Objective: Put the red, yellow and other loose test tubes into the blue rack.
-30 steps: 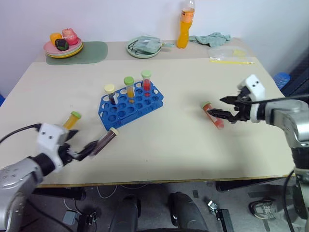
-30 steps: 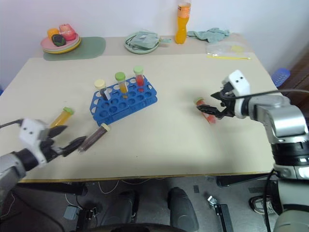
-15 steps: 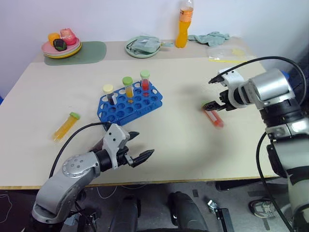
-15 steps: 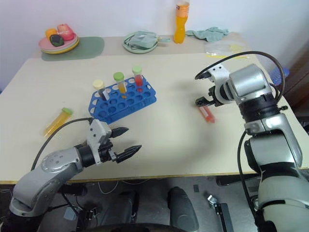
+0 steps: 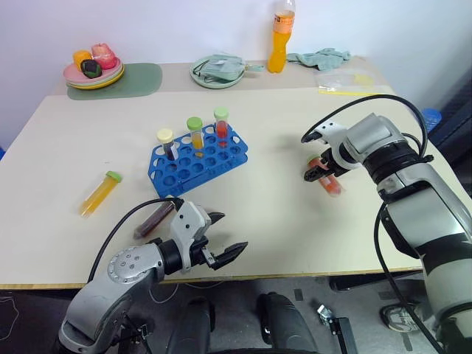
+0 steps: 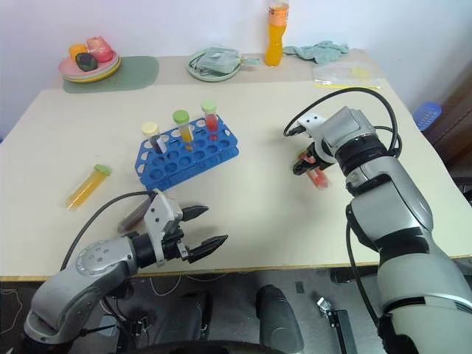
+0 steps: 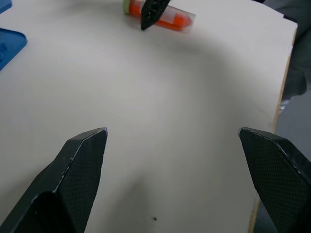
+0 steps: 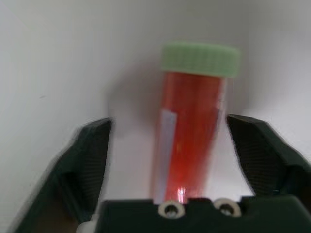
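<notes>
I need to grab the red tube's body below the green cap with my right gripper next. Then the tube can stand in the blue rack [image 5: 200,160].
The blue rack [image 5: 200,160] stands mid-table with three capped tubes upright in its back row. A red tube [image 8: 189,126] with a green cap lies flat on the table to the right; my right gripper [image 8: 169,121] points down over it, open, one finger on each side with a gap to both. My left gripper [image 5: 231,232] hovers open over the front edge, holding nothing. Just behind the left arm lies a dark tube [image 5: 153,218]. A yellow tube [image 5: 99,194] with a green cap lies further left. The left wrist view shows the red tube [image 7: 167,19] too.
Along the back stand a pink plate [image 5: 81,77] with fruit on a green mat [image 5: 140,77], a round green plate [image 5: 203,77] holding a cloth, an orange bottle [image 5: 279,40], a teal cloth [image 5: 321,57] and a plastic bag [image 5: 354,81].
My left arm has swung to the right, away from the dark tube, staying open. My right gripper has tipped downward over the red tube and its fingers have stayed open.
</notes>
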Robot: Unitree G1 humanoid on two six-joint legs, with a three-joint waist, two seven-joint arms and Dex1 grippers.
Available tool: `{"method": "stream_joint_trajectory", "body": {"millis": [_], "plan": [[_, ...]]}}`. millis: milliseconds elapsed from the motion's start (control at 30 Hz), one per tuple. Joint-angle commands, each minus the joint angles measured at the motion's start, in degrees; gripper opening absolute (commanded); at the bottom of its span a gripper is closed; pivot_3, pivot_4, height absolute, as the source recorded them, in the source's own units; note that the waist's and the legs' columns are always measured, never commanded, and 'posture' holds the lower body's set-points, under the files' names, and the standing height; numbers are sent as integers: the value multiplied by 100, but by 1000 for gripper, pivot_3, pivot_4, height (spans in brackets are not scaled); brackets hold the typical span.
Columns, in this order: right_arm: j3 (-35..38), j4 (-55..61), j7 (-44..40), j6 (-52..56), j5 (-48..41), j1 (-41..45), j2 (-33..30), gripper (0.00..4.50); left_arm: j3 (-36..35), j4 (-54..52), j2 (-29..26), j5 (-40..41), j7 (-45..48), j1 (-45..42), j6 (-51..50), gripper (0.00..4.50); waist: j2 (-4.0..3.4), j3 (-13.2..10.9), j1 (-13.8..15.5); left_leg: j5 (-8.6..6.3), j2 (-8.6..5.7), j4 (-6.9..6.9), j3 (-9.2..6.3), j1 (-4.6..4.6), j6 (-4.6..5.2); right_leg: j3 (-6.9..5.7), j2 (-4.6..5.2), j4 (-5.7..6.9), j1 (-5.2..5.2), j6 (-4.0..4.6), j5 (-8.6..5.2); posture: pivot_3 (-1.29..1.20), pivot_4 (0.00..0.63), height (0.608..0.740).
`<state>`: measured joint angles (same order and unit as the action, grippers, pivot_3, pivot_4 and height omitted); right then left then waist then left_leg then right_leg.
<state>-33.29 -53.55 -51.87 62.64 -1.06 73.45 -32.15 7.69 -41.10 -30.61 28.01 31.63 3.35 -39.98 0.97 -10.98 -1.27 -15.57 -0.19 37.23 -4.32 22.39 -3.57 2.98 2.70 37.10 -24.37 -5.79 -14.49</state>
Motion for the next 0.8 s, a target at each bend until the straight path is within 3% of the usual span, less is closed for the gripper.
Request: {"method": "stream_joint_trajectory", "body": {"millis": [33,100,233,333,400,500,567,700,800], "plan": [[181,-268,-72,-149,234,245,52,2116,-53,-108,-62,-33,119,62,269,4500,0,0,0,0,0,0,0,0,0,0,0,0,0,0,0,0,150,740],[198,-218,-236,-51,287,304,41,1126,-38,-15,-105,-95,195,146,424,4500,-2,0,1,0,0,0,0,0,0,0,0,0,0,0,0,0,150,740],[360,295,-546,227,201,253,-100,1126,19,162,-106,-236,294,300,728,4500,-11,-6,2,0,0,-1,0,1,0,0,0,-1,0,0,0,0,150,740],[733,1909,-644,-42,0,-381,-464,1126,-20,289,-98,-406,301,449,1017,4500,-16,-9,11,0,0,-3,-1,2,0,0,0,-1,-4,0,0,0,150,740],[1555,3319,-484,-715,-441,-1112,-435,1126,-169,398,-47,-523,209,533,1223,4500,-13,-6,26,-1,0,-5,-2,3,0,-1,0,-2,-4,0,-1,0,150,740],[3333,4967,549,-1400,-1434,-1943,831,1126,-573,760,210,-828,-187,544,1796,4500,-15,-7,-65,-2,3,-5,-2,3,3,-1,-3,0,-4,-2,-1,0,150,740],[3905,5318,1423,-1962,-1768,-2284,1971,1126,-780,988,474,-941,-426,430,2162,4500,-22,-10,-148,-2,9,-9,-3,0,3,3,-11,15,-11,-1,0,0,150,740],[3911,5148,2480,-3362,-1586,-2709,3326,1126,-996,1270,781,-1159,-683,171,2654,4500,-12,-2,-88,-1,8,0,-9,2,1,-2,-9,20,-9,2,2,0,150,740],[3621,4556,2933,-4476,-1209,-2869,3841,1126,-1107,1364,865,-1265,-829,15,2817,4500,-5,1,-67,-1,-5,4,-8,2,1,-2,7,11,-1,0,3,0,150,740]]}}
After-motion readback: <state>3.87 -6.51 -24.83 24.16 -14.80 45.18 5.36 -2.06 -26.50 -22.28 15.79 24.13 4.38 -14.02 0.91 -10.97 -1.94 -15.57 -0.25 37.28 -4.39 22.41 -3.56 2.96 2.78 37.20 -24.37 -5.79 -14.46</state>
